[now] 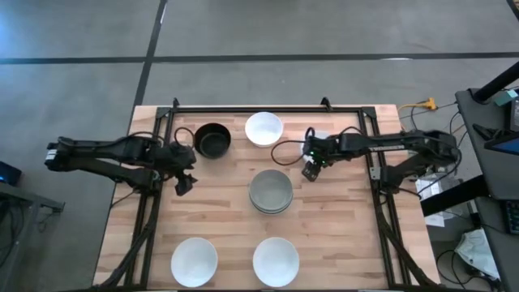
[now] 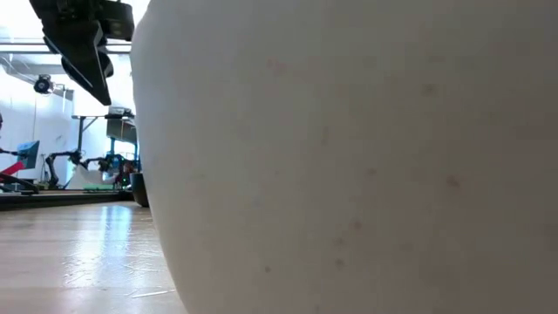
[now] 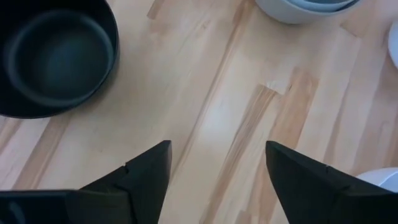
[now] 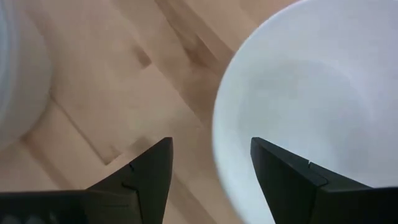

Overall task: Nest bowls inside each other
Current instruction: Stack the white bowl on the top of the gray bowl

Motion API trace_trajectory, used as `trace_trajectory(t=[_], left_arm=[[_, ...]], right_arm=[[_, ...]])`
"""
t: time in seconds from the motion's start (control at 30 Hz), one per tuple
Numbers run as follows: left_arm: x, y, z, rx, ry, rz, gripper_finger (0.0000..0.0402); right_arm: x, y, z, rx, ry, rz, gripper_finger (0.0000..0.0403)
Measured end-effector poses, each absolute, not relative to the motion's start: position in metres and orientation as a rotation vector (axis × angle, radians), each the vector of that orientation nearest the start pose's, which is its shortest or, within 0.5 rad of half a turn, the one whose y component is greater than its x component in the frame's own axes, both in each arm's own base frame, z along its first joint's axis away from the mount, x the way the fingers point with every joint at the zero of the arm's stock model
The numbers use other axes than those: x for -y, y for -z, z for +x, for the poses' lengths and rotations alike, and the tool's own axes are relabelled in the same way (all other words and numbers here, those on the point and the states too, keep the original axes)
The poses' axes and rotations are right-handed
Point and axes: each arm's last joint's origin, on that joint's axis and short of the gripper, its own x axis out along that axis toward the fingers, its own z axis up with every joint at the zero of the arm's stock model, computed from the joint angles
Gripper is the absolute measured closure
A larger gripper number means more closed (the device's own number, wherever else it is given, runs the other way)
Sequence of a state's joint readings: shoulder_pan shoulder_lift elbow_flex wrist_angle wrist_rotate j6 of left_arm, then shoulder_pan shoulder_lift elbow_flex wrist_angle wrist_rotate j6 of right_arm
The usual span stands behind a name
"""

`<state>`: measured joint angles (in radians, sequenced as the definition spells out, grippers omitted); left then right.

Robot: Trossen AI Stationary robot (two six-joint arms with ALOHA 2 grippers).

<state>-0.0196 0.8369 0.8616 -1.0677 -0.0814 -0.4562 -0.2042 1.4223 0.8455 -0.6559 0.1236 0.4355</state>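
Observation:
The far white bowl needs to nest inside the stack of grey-green bowls, so my right gripper should next grab its rim (image 4: 219,109).
A black bowl (image 1: 212,139) and a white bowl (image 1: 263,128) stand near the far edge. A stack of pale grey-green bowls (image 1: 270,191) sits mid-table, and two white bowls (image 1: 194,261) (image 1: 276,261) stand at the near edge. My left gripper (image 1: 185,185) is open above bare wood, on the near side of the black bowl (image 3: 53,56). My right gripper (image 1: 310,172) is open to the right of the stack. It hangs over the table, and another white bowl (image 4: 311,93) lies under it, the rim between its fingers. No gripper touches a bowl.
A black frame (image 1: 268,108) runs along the table's far edge and down both sides. The near white bowl (image 2: 349,157) fills most of the low view, with my left gripper (image 2: 83,44) showing above the wood beside it. Bare wood lies between the bowls.

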Motion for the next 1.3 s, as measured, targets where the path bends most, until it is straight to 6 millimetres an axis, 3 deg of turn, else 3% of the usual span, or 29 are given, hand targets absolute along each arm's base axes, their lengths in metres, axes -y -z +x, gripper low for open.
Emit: trace_trajectory(t=[0.33,0.73,1.0,1.17,1.3], left_arm=[[0.0,-0.28,0.136,-1.024,-0.281,-0.337,0.0157],[0.0,-0.28,0.135,-1.035,-0.284,-0.335,0.0157],[0.0,-0.279,0.136,-1.04,-0.284,-0.333,0.0157],[0.0,-0.278,0.138,-1.053,-0.263,-0.292,0.0157],[0.0,-0.277,0.139,-1.062,-0.261,-0.284,0.0157]], right_arm=[[0.064,-0.162,0.261,-1.303,0.558,0.454,0.0207],[0.068,-0.172,0.281,-1.297,0.508,0.442,0.0377],[0.069,-0.205,0.283,-1.276,0.465,0.412,0.0393],[0.068,-0.244,0.28,-1.253,0.416,0.35,0.0394],[0.063,-0.285,0.279,-1.124,0.353,0.274,0.0394]])
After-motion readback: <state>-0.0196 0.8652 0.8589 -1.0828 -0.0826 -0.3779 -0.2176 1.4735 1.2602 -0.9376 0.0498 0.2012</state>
